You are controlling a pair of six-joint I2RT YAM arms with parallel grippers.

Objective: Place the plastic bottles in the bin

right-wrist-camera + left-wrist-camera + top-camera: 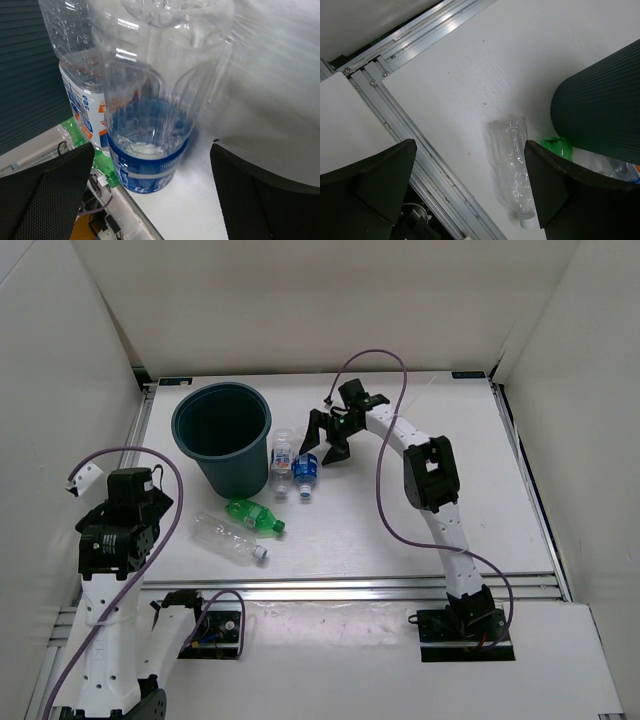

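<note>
My right gripper picks up the bottle by its blue-labelled middle (305, 468) next, which leaves the nearer labelled bottle's capped neck free to enter the bin (222, 435) first.
The dark teal bin (222, 435) stands at the back left. Two clear bottles with blue-white labels (283, 462) (305, 475) are just right of it. The green bottle (253, 516) and the longer clear bottle (229, 538) lie in front of the bin. My right gripper (328, 440) is open, just right of the nearer labelled bottle (150, 150), which fills the gap ahead of its jaws (152, 167). My left gripper (148, 508) is open and empty, raised left of the long clear bottle (512, 165), which shows between its fingers (470, 182).
An aluminium rail (350, 590) runs along the table's near edge and also shows in the left wrist view (405, 120). White enclosure walls (330, 300) surround the table. The right arm's purple cable (385, 470) loops over the table.
</note>
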